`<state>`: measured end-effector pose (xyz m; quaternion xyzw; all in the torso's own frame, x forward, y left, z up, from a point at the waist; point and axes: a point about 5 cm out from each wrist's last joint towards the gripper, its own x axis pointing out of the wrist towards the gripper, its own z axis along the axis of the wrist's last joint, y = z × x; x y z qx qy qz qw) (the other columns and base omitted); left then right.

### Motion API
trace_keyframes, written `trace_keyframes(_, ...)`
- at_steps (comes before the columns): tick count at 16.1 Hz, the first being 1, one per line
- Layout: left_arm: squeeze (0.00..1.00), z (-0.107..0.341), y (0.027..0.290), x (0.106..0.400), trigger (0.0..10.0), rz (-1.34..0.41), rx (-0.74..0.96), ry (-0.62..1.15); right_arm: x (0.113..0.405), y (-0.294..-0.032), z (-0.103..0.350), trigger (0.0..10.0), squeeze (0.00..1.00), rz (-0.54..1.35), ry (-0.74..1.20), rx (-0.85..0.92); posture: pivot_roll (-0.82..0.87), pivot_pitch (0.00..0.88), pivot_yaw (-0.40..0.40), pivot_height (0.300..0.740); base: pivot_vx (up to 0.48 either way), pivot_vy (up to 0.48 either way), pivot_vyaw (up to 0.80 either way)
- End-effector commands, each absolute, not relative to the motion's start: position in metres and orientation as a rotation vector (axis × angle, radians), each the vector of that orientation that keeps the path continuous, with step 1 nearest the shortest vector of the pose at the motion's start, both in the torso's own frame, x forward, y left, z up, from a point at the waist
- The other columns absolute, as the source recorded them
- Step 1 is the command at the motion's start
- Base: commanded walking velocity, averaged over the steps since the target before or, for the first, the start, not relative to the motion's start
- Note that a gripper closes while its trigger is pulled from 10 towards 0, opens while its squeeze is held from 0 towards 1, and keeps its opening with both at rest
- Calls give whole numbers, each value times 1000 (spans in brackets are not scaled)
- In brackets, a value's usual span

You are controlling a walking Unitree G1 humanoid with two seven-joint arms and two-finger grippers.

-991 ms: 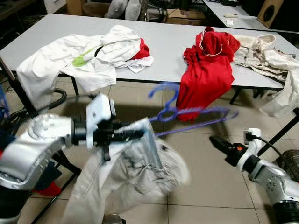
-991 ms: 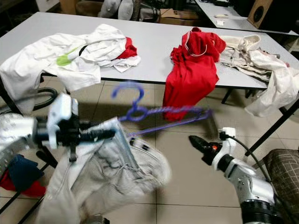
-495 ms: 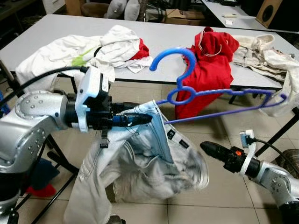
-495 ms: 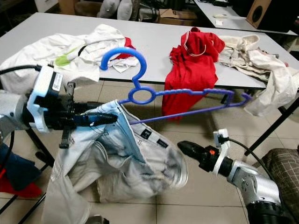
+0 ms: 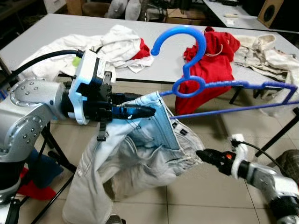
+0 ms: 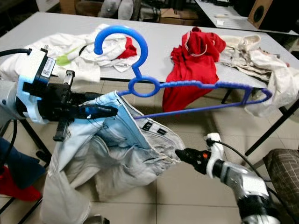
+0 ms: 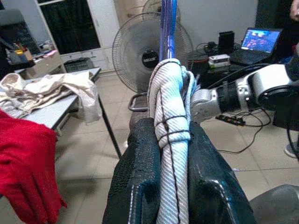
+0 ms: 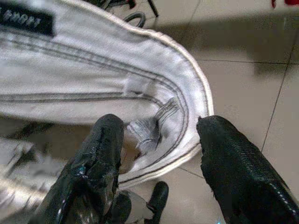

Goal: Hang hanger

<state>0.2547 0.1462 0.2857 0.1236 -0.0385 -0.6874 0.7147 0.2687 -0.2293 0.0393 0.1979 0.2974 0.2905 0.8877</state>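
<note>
My right gripper grabs the jeans by that stitched edge (image 5: 198, 157) (image 8: 203, 114) next, since the waistband edge stands open while the legs of the jeans hang slack.
A blue plastic hanger (image 5: 187, 86) stands upright in the air, hook up, its long bar reaching to the right. Light-blue jeans (image 5: 140, 158) hang from its left end above the floor. My left gripper (image 5: 147, 111) is shut on the bunched waistband of the jeans (image 7: 169, 112) together with the hanger's bar (image 7: 167, 28); its fingers (image 7: 138, 158) press the cloth from both sides. My right gripper (image 5: 203, 156) is low on the right, at the edge of the jeans. It is open, and the waistband (image 8: 154, 88) lies between its fingertips (image 8: 110, 128).
A grey table (image 5: 163, 39) stands just behind, carrying white clothes (image 5: 112, 44), a red garment (image 5: 210, 60) hanging over its edge, and beige clothes (image 5: 261, 53). Table legs (image 5: 280, 137) stand to the right. A dark cloth (image 5: 39, 170) lies at lower left. The floor is tiled.
The hanger and jeans have risen and steadied as my left arm lifted them. My right gripper moved left until its fingers reached the waistband of the jeans.
</note>
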Motion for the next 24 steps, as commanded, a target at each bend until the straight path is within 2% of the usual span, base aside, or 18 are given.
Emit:
trace_keyframes(1,0,301,146,251,0,-1547,292,-149,274,-233,42,10000,0,563,610,422,94,22,-47,740,0,0,0)
trace_keyframes(7,0,311,139,246,0,-1606,281,-175,277,-221,29,9843,0,592,665,447,103,20,-52,740,0,0,0)
trace_keyframes(12,0,317,140,246,0,-1587,267,-197,283,-240,33,10000,0,507,654,440,109,26,-58,740,0,0,0)
trace_keyframes(14,0,318,142,248,0,-1580,270,-196,284,-238,36,10000,0,559,655,469,102,36,-57,740,0,0,0)
trace_keyframes(15,0,319,141,249,0,-1589,259,-199,282,-230,36,0,0,633,683,501,100,47,-62,740,0,0,0)
trace_keyframes(24,0,326,143,252,0,-1580,245,-219,274,-222,25,0,0,669,814,544,99,93,-82,740,0,0,0)
